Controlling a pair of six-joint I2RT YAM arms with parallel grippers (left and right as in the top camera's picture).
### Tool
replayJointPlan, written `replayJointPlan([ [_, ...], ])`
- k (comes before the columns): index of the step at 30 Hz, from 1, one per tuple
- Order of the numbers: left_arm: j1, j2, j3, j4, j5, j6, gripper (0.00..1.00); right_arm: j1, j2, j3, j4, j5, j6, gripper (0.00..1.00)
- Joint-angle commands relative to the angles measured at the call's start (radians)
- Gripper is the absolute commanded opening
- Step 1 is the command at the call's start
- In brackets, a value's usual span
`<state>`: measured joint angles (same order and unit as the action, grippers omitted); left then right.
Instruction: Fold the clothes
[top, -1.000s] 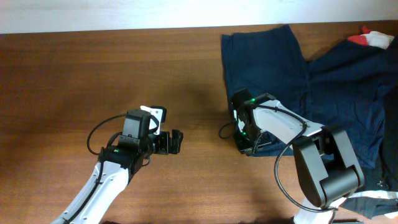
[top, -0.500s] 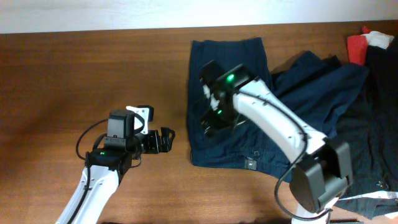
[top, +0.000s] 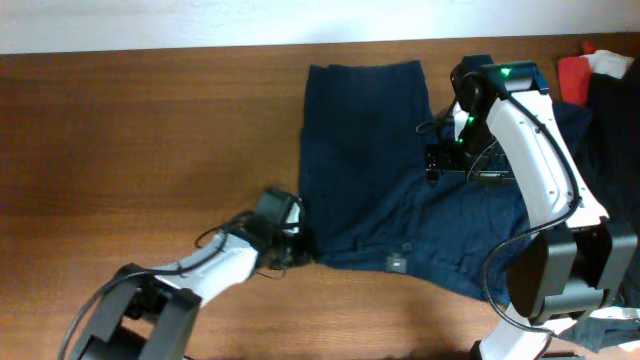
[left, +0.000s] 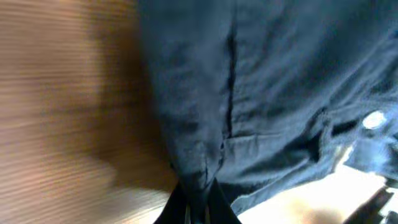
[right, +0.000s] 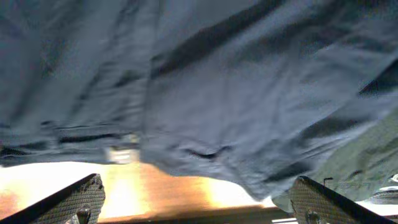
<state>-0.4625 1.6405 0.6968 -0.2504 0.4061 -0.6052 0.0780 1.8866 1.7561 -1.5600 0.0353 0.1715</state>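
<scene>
The robot's right gripper should fold one leg of the clothes (top: 370, 170) over the other, so next it should grab them by the edge of that leg, the edge nearest the black garment.
The navy-blue clothes (top: 370, 170) lie spread on the wooden table (top: 150, 150), one leg reaching toward the far edge. At the garment's near-left corner, my left gripper (top: 292, 246) is shut on a pinch of the fabric. In the left wrist view the dark fingers (left: 219, 202) squeeze a fold of navy cloth (left: 261, 87) at my left gripper (left: 194, 208). My right gripper (top: 440, 165) hovers open over the middle of the garment. Nothing lies between the textured pads (right: 81, 199) of my right gripper (right: 202, 202), and the navy cloth (right: 199, 81) lies beyond them.
A black garment (top: 615, 150) lies at the right edge of the table, with a red and white item (top: 580, 70) at the far right corner. Bare wood covers the left half of the table.
My right gripper dragged the navy garment leftward, let go and moved back to the right. My left gripper reached right to the garment's near-left corner and shut on it.
</scene>
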Motion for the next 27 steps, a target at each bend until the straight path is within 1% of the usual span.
replayJointPlan([
  [1, 0.274, -0.098, 0.151, -0.217, -0.307, 0.263, 0.00, -0.014, -0.031, 0.017, -0.003, 0.033, -0.010, 0.99],
  [2, 0.404, -0.110, 0.267, -0.237, -0.385, 0.282, 0.01, -0.014, -0.031, 0.017, -0.003, 0.031, -0.009, 0.99],
  [3, 0.480, -0.106, 0.342, -0.206, -0.384, 0.282, 0.00, -0.014, -0.031, 0.017, -0.003, 0.029, -0.009, 0.99],
  [4, 0.557, -0.102, 0.413, -0.124, -0.384, 0.282, 0.00, -0.014, -0.031, 0.017, -0.003, 0.029, -0.009, 0.99],
  [5, 0.598, -0.102, 0.438, -0.055, -0.383, 0.286, 0.21, -0.014, -0.031, 0.017, -0.004, 0.024, -0.009, 0.99],
  [6, 0.614, -0.102, 0.439, -0.030, -0.369, 0.286, 0.50, -0.014, -0.031, 0.017, -0.004, 0.022, -0.010, 0.99],
  [7, 0.624, -0.100, 0.438, -0.062, -0.364, 0.286, 0.82, -0.014, -0.031, 0.017, -0.004, 0.022, -0.010, 0.99],
  [8, 0.623, -0.100, 0.438, -0.166, -0.318, 0.285, 0.99, -0.014, -0.031, 0.017, -0.004, 0.021, -0.009, 0.99],
  [9, 0.623, -0.100, 0.437, -0.331, -0.216, 0.285, 0.99, -0.014, -0.031, 0.017, -0.003, -0.014, -0.010, 0.99],
  [10, 0.623, -0.100, 0.435, -0.499, -0.154, 0.285, 0.99, -0.014, -0.031, 0.017, -0.001, -0.059, -0.010, 0.99],
  [11, 0.623, -0.100, 0.435, -0.645, -0.129, 0.285, 0.99, -0.014, -0.031, 0.016, 0.003, -0.116, -0.010, 0.99],
  [12, 0.620, -0.100, 0.434, -0.749, -0.113, 0.285, 0.99, -0.014, -0.031, 0.016, 0.004, -0.174, -0.009, 0.99],
  [13, 0.615, -0.100, 0.429, -0.827, -0.090, 0.285, 0.99, -0.014, -0.031, 0.014, 0.005, -0.271, 0.005, 0.99],
  [14, 0.605, -0.100, 0.415, -0.879, -0.076, 0.245, 0.99, -0.014, -0.031, 0.007, 0.014, -0.344, 0.041, 0.99],
  [15, 0.589, -0.100, 0.384, -0.899, -0.068, 0.162, 0.99, -0.014, -0.031, -0.011, 0.040, -0.372, 0.105, 0.99],
  [16, 0.574, -0.100, 0.360, -0.898, -0.068, 0.112, 0.99, -0.014, -0.031, -0.031, 0.058, -0.373, 0.138, 0.99],
  [18, 0.507, -0.105, 0.280, -0.860, -0.069, -0.044, 0.99, -0.014, -0.031, -0.112, 0.113, -0.397, 0.203, 0.99],
  [19, 0.461, -0.106, 0.225, -0.811, -0.077, -0.143, 0.99, -0.014, -0.031, -0.186, 0.169, -0.452, 0.231, 0.99],
  [20, 0.426, -0.108, 0.186, -0.784, -0.085, -0.236, 0.99, -0.014, -0.031, -0.275, 0.239, -0.463, 0.295, 0.99],
  [21, 0.397, -0.110, 0.157, -0.760, -0.095, -0.280, 0.99, -0.014, -0.031, -0.353, 0.311, -0.479, 0.331, 0.99],
  [23, 0.368, -0.110, 0.135, -0.718, -0.100, -0.307, 0.99, -0.014, -0.031, -0.452, 0.427, -0.496, 0.373, 0.99],
  [24, 0.349, -0.109, 0.125, -0.693, -0.128, -0.338, 0.99, -0.014, -0.031, -0.533, 0.568, -0.495, 0.388, 1.00],
  [25, 0.339, -0.109, 0.122, -0.681, -0.141, -0.338, 0.99, -0.014, -0.031, -0.576, 0.654, -0.495, 0.388, 1.00],
  [26, 0.333, -0.109, 0.122, -0.681, -0.142, -0.337, 0.99, -0.014, -0.031, -0.631, 0.793, -0.479, 0.388, 0.94],
  [27, 0.333, -0.109, 0.122, -0.681, -0.142, -0.337, 0.99, -0.014, -0.031, -0.652, 0.864, -0.452, 0.388, 0.88],
])
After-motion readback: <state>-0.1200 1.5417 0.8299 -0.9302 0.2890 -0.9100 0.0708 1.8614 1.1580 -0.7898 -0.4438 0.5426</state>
